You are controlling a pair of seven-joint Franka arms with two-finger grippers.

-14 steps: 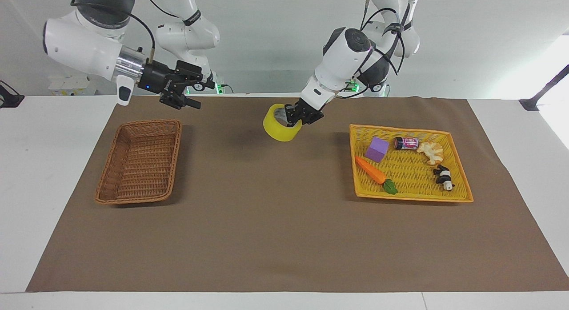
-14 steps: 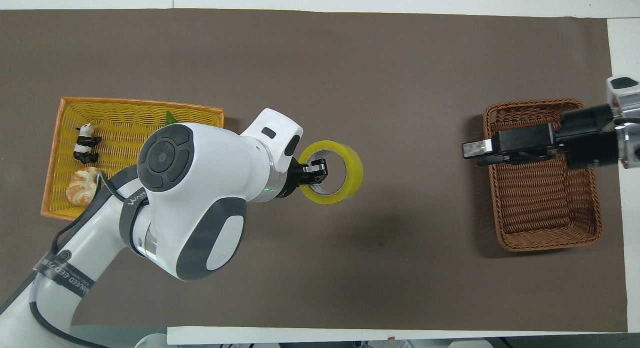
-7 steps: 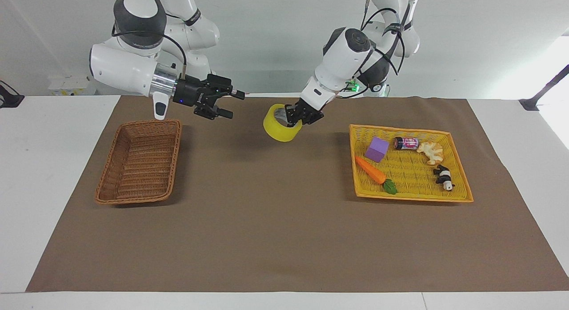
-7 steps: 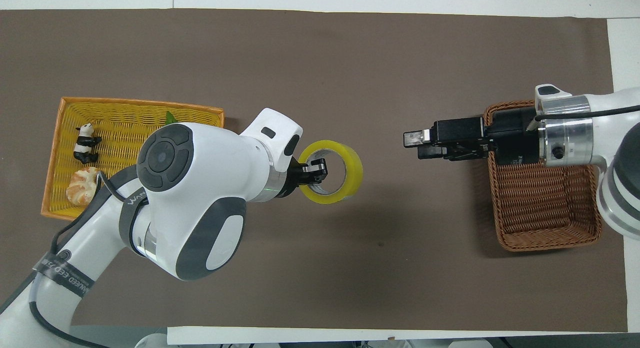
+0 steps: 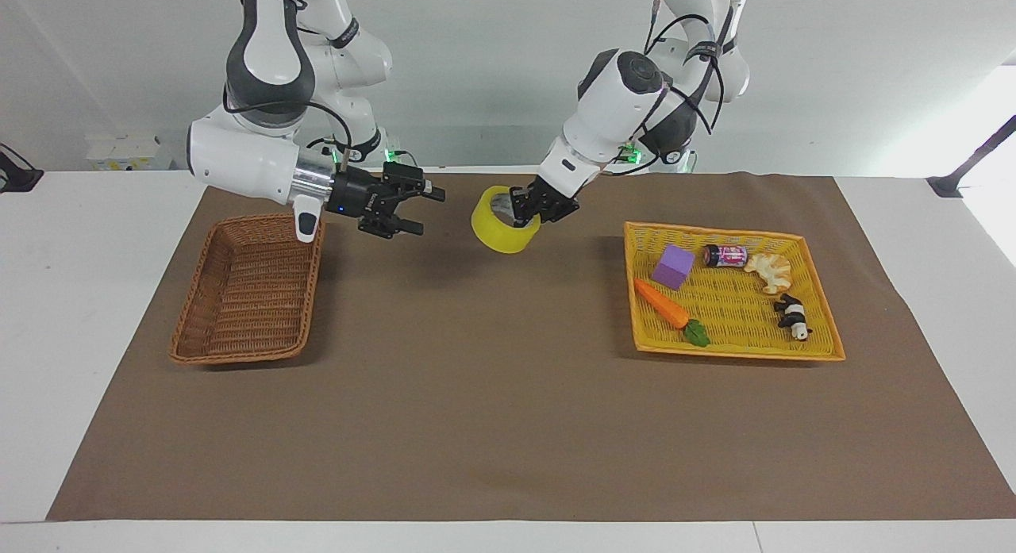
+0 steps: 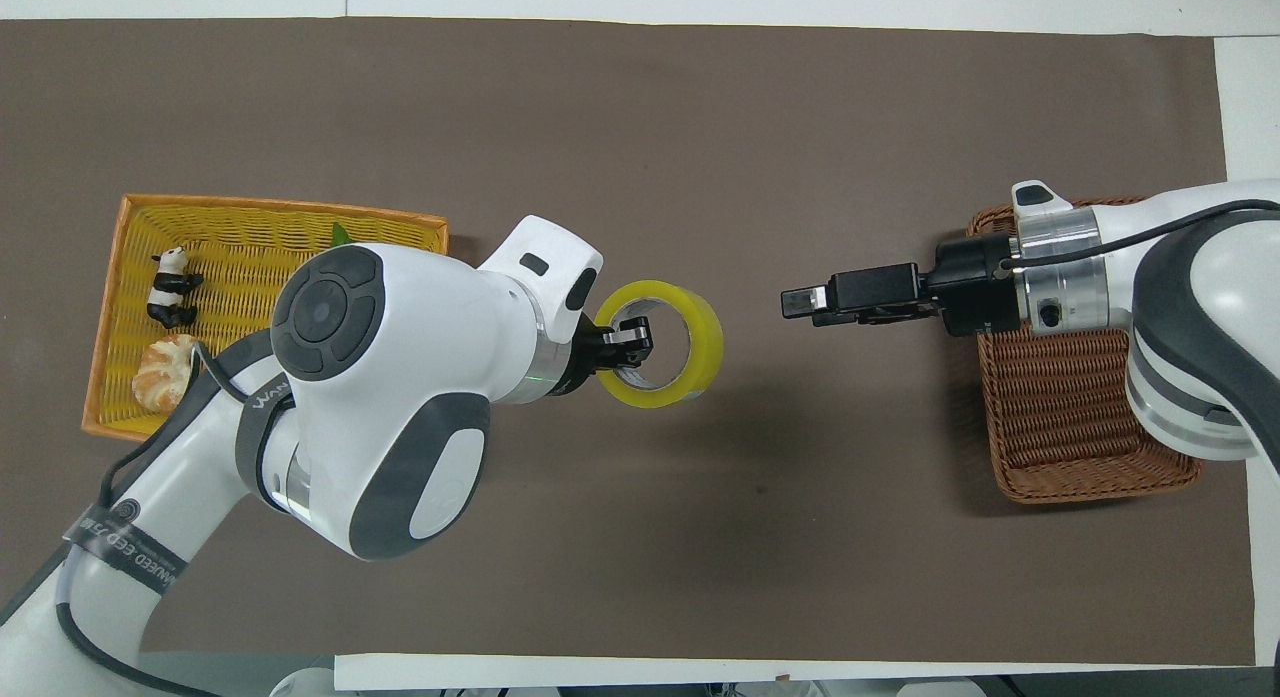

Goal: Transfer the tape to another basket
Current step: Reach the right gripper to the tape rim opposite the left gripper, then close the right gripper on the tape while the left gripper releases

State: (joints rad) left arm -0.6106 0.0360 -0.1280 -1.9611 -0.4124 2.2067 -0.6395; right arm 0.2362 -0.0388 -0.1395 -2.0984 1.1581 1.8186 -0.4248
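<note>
The yellow tape roll needs to go into the brown wicker basket (image 6: 1077,427) next, so my right gripper should grab it by its ring side (image 6: 709,344).
The tape (image 5: 502,228), a yellow roll, hangs tilted in the air over the brown cloth between the two baskets. My left gripper (image 5: 527,212) is shut on its wall, with one finger inside the ring (image 6: 628,339). The tape (image 6: 695,345) shows as a ring in the overhead view. My right gripper (image 5: 423,212) is open and empty, pointing sideways at the tape a short gap away, level with it; it also shows from above (image 6: 800,302). The brown wicker basket (image 5: 238,353) sits empty at the right arm's end, partly covered from above (image 6: 1085,427) by the right arm.
A yellow woven tray (image 5: 734,349) at the left arm's end holds a purple cube (image 5: 674,266), a carrot (image 5: 663,303), a small can (image 5: 726,255), a croissant (image 5: 770,271) and a panda figure (image 5: 792,316). A brown cloth (image 5: 508,410) covers the table.
My right arm has swung from over the wicker basket toward the tape, its open gripper now close to the roll. The left gripper and the tape have barely moved.
</note>
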